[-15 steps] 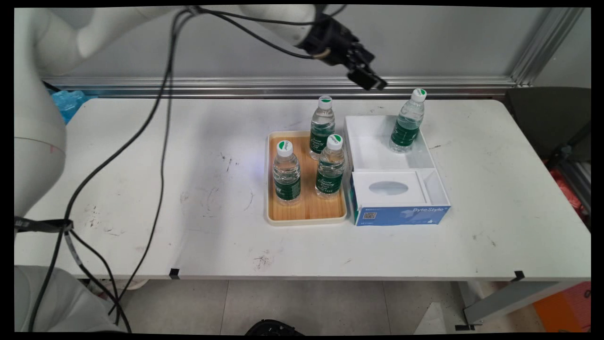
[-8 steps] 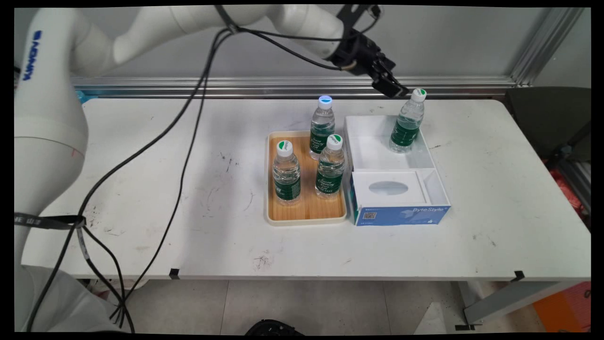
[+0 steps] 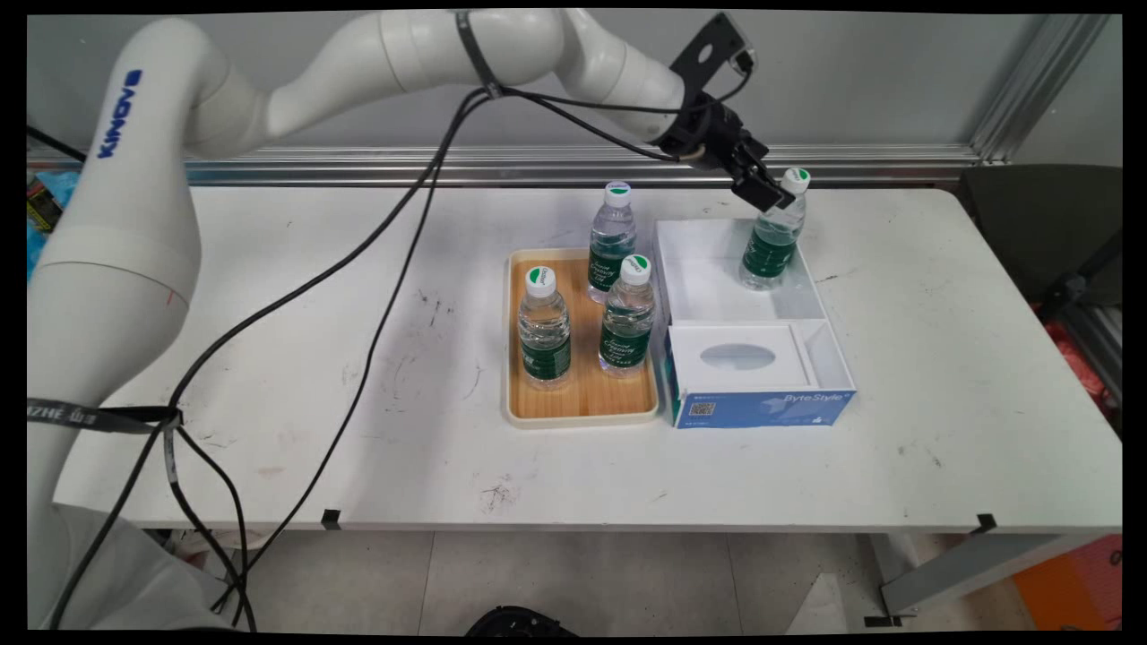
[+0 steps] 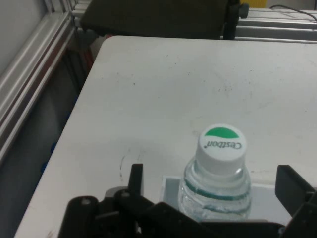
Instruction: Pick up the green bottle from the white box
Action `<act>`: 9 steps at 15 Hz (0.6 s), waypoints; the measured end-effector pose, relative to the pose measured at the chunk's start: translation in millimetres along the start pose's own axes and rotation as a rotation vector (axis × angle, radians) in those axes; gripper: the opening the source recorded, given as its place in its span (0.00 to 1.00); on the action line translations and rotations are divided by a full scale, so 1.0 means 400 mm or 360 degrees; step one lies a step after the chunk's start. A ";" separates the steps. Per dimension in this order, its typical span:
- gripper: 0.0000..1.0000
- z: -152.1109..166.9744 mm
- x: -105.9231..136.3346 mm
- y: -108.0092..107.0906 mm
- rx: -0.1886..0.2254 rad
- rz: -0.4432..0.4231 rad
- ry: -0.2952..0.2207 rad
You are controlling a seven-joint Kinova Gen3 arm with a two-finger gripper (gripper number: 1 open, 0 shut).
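Note:
The water bottle goes with the others on the wooden tray (image 3: pixel 582 401), so the gripper next needs to grab the bottle by its part below the cap (image 3: pixel 789 208).
A clear water bottle (image 3: pixel 769 244) with a green label and a white-and-green cap stands upright in the far right corner of a white open box (image 3: pixel 708 287). My black gripper (image 3: pixel 767 190) hangs at the bottle's neck, on its left side. In the hand view the bottle (image 4: pixel 218 173) sits between the two fingers, and the gripper (image 4: pixel 213 174) is open, with a gap on either side of the cap. The left finger (image 4: pixel 135 177) and the right finger (image 4: pixel 293 186) stand wide of the bottle.
Left of the box, a wooden tray (image 3: pixel 582 399) holds three more bottles: front left (image 3: pixel 544 331), front right (image 3: pixel 626 318) and back (image 3: pixel 612 240). The box's blue front (image 3: pixel 762 408) reads ByteStyle. Black cables hang over the table's left half. A dark chair (image 3: pixel 1044 228) stands at the right.
The gripper has moved right and down, from above the white box's far end to the neck of the bottle in the box. The bottles have not moved.

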 end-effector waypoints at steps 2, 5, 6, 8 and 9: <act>1.00 0.024 -0.004 -0.003 0.0001 -0.0008 -0.0002; 1.00 0.058 -0.009 -0.006 -0.0003 -0.0026 -0.0005; 1.00 0.069 -0.011 -0.006 -0.0006 -0.0032 -0.0008; 1.00 0.087 -0.015 -0.006 -0.0010 -0.0043 -0.0012; 1.00 0.094 -0.017 -0.005 -0.0011 -0.0048 -0.0014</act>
